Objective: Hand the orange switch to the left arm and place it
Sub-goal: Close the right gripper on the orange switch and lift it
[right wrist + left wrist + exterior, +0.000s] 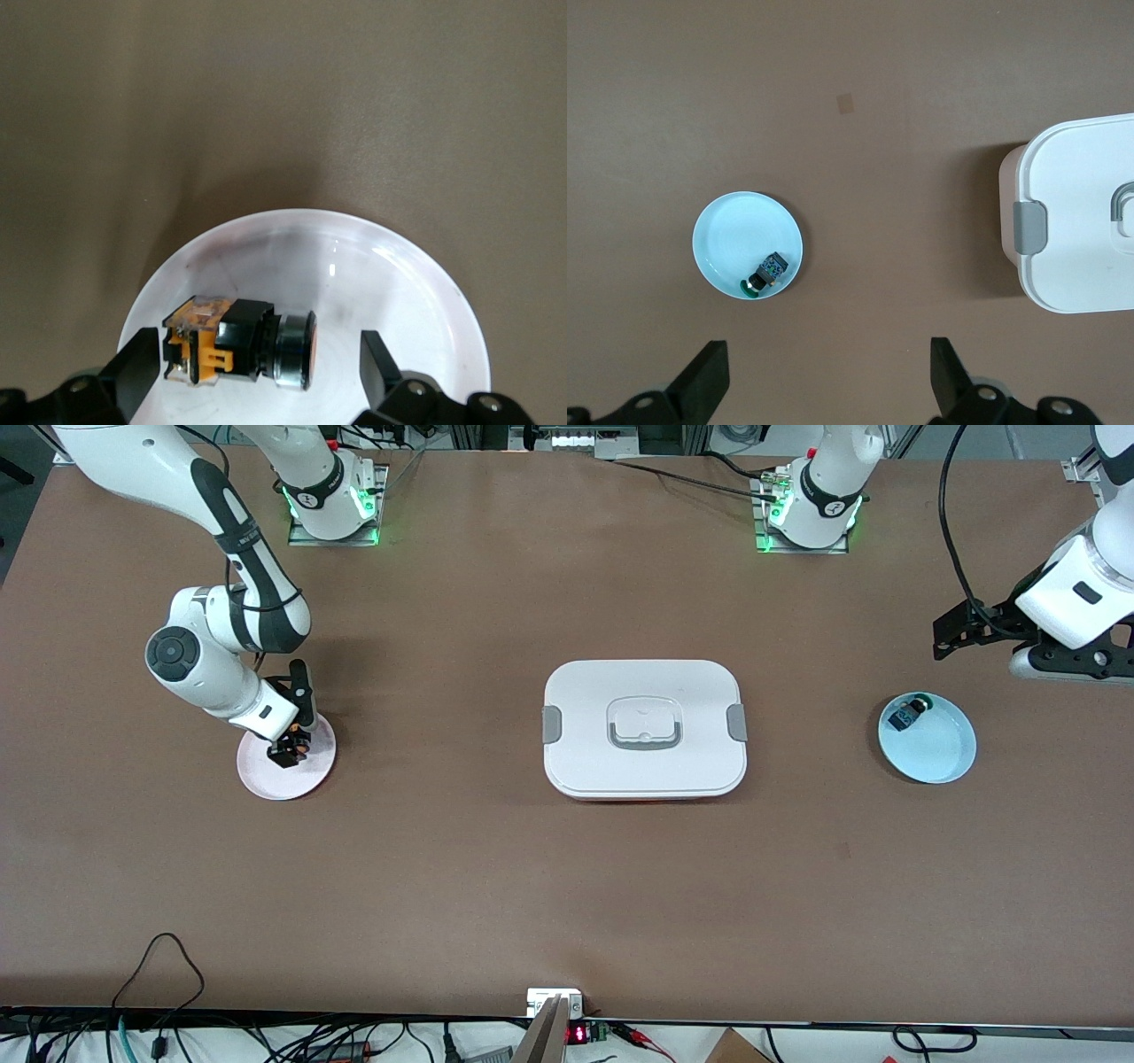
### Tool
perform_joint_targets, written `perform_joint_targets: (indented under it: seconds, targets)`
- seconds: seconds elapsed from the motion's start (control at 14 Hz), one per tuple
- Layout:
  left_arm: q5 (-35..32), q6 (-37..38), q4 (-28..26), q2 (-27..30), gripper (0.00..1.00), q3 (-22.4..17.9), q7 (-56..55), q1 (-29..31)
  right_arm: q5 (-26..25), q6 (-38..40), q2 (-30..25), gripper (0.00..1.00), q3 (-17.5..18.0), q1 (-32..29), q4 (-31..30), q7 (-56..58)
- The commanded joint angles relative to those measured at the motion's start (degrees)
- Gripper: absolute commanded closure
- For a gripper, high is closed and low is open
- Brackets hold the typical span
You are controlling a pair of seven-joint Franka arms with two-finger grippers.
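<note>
The left arm has to be able to take the orange switch, so the robot's right gripper needs to grab the switch next by its terminal end and end with the cap.
The orange switch (239,345) lies on its side on a pale pink plate (266,775) toward the right arm's end of the table. My right gripper (259,359) is down at the plate and open, one finger on each side of the switch. One fingertip (142,359) is close against the switch's orange-and-clear end; the other stands apart from the cap. The white lidded box (585,691) sits mid-table between the two plates. My left gripper (828,363) hangs open and holds nothing, over bare table by the light blue plate (939,753).
On the light blue plate lies a small blue-bodied part with a green cap (908,713). The box (1081,177) has grey side clips and a recessed handle (644,731). Brown table surface lies between the plates and the box. Cables run along the edge nearest the front camera.
</note>
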State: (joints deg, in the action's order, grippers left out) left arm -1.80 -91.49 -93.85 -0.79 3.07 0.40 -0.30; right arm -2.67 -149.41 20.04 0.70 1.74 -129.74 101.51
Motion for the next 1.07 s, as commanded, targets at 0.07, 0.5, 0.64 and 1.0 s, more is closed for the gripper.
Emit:
perform_joint_targets:
  seconds: [0.07,0.5,0.64,1.0]
  targets:
    - [1.7,0.6,2.0,-2.1,0.00,0.0,0.0,-0.3,-0.4,-3.1,1.0,0.00,0.4,-0.4,-1.0,0.4]
    - [1.8,-0.3,2.1,-2.5,0.00,0.1,0.1,-0.6,-0.4,-4.2,1.3,0.16,0.4,-0.5,-1.5,0.4]
    - [1.8,-0.4,2.1,-2.5,0.00,0.1,0.1,-0.5,-0.4,-4.2,1.3,0.25,0.4,-0.5,-1.5,0.4]
    - [1.8,-0.4,2.0,-2.5,0.00,0.1,0.1,-0.5,-0.4,-3.9,1.0,0.67,0.4,-0.5,-1.4,0.7]
